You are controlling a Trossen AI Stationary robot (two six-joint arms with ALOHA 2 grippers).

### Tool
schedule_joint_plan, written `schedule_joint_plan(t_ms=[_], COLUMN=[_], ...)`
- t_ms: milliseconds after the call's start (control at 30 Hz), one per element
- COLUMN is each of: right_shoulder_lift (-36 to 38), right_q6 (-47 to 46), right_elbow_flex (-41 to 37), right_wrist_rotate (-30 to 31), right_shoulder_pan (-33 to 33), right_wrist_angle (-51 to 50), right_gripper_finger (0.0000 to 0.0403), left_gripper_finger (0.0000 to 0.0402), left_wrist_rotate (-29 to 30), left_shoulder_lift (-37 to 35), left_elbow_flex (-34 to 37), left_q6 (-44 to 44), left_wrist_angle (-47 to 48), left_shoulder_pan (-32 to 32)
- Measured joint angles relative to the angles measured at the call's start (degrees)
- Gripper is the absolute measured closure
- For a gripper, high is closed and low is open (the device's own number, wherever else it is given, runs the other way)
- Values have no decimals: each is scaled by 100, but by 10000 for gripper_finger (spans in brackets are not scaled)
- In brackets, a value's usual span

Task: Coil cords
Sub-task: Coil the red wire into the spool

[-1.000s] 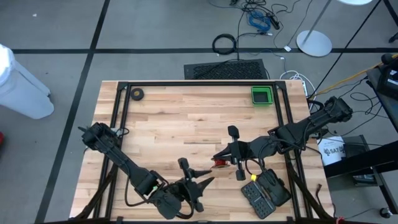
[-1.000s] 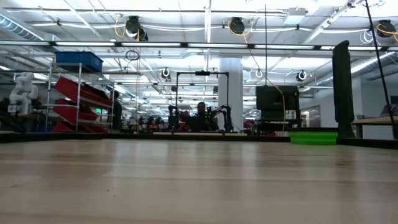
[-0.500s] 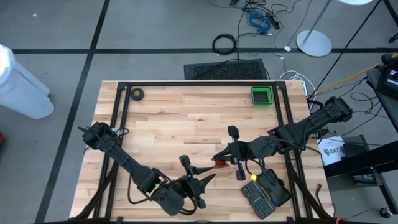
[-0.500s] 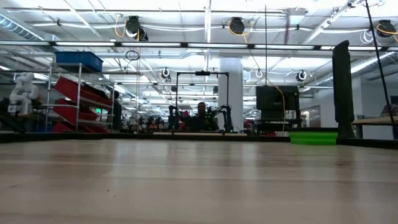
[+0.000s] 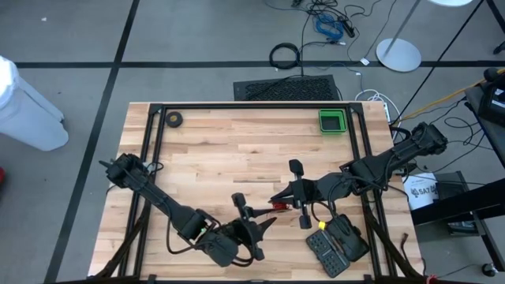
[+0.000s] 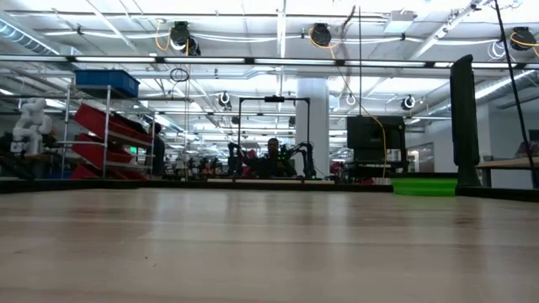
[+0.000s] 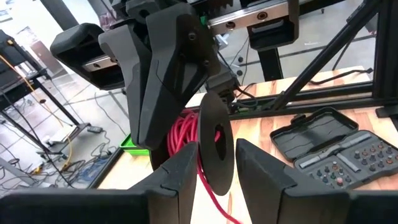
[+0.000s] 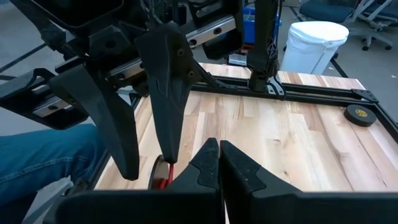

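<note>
Next, my left gripper grabs the black reel by its disc's rim [image 7: 218, 184] to wind the red cord [image 7: 182, 132] around the reel's core.
The red cord [image 7: 182, 132] is wound on its black reel [image 7: 215, 148], between the reel's two discs. Both hang in the air over the table's near middle [image 5: 278, 207]. My right gripper [image 5: 274, 202] [image 8: 214, 147] is shut, with the bundle right at its fingertips. My left gripper [image 5: 256, 215] [image 7: 216, 149] is open and points at the reel from the table's left. In its wrist view its fingers stand on either side of the reel. I cannot tell whether they touch it. A strand of the cord [image 7: 214, 198] trails down below the reel. My right gripper is shut on the red cord at the wound bundle [image 8: 164, 177], coming nearly level from the table's right. Its own fingers hide the exact place of contact. Bundle and reel are lifted clear of the table and sit beside and below the fingertips.
An open black tool case [image 5: 339, 246] lies at the near right. A green bin [image 5: 332, 121] stands at the far right and a small black ring-shaped roll [image 5: 173, 119] at the far left. Black frame rails [image 5: 252, 106] run along the table's edges.
My left gripper has swung a little toward the table's right edge, closer to the reel and my right gripper. The gap between its fingers is the same. The right arm, the cord and the reel have kept still.
</note>
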State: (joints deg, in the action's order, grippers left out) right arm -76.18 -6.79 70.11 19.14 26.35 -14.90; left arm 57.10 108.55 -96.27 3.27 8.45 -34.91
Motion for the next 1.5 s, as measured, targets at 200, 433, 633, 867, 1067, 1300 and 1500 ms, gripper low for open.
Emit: schedule_joint_plan(t_ms=[200, 433, 633, 867, 1067, 1300, 1500], right_shoulder_lift=[0, 0, 0, 0, -2, -2, -2], right_q6=[15, 16, 18, 59, 60, 118, 168], right_elbow_flex=[0, 0, 0, 0, 0, 2, 2], right_wrist_rotate=[0, -2, -11, -20, -24, 12, 47], right_shoulder_pan=[-1, -1, 0, 2, 2, -4, 2], right_wrist_angle=[0, 0, -9, -7, 3, 28, 30], right_gripper_finger=[403, 403, 403, 403, 403, 403, 396], left_gripper_finger=[283, 283, 283, 307, 380, 395, 398], left_wrist_rotate=[0, -138, -527, -529, -427, -184, -142], left_shoulder_lift=[0, 0, 0, 0, 0, 0, 0], left_elbow_flex=[0, 0, 0, 1, 1, 4, 4], left_q6=[-16, -399, -446, -447, -446, -444, -440], left_wrist_angle=[2, 170, 164, 149, 150, 168, 168], left_shoulder_pan=[4, 62, 151, 151, 151, 142, 103])
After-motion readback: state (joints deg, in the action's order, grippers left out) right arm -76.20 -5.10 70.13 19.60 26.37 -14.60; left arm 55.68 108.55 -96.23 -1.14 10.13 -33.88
